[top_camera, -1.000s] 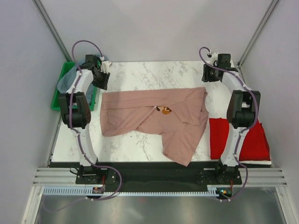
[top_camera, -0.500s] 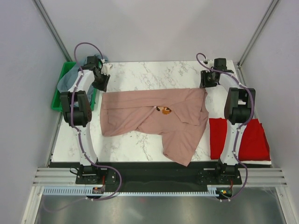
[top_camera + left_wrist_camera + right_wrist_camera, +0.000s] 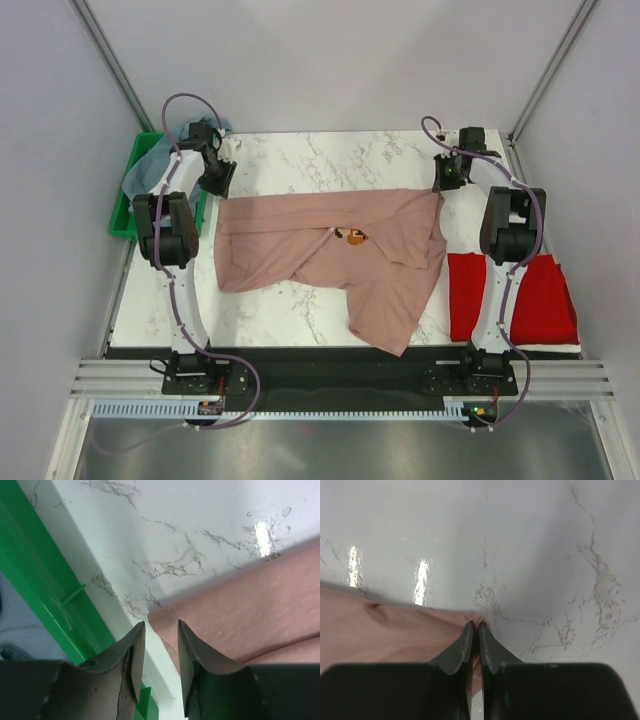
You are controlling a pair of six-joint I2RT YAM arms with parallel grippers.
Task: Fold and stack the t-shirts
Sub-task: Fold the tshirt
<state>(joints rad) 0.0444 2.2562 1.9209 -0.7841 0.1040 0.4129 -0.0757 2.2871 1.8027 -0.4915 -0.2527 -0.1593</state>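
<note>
My left gripper needs to pinch the far corner of the dusty-pink t-shirt next, beside the green bin and opposite my right gripper's corner, to stretch and spread the t-shirt for folding.
The dusty-pink t-shirt (image 3: 330,250) lies spread and partly folded in the middle of the table, its small print (image 3: 352,237) showing. My left gripper (image 3: 218,182) is open at the shirt's far left corner, and in the left wrist view the jaws (image 3: 161,624) stand on either side of that corner (image 3: 167,620). My right gripper (image 3: 447,182) is at the far right corner. In the right wrist view it (image 3: 475,625) is shut on the pink cloth (image 3: 385,630). The red t-shirt (image 3: 540,300) lies folded at the right. The grey-blue t-shirt (image 3: 145,165) lies in the bin.
The green plastic bin (image 3: 125,215) stands on the table, at its left edge, close beside my left gripper; its wall shows in the left wrist view (image 3: 40,580). The marble table top (image 3: 320,160) is bare along the far side. Grey walls enclose the cell.
Both grippers have come down and inward onto the pink shirt's far corners. The shirts have not moved.
</note>
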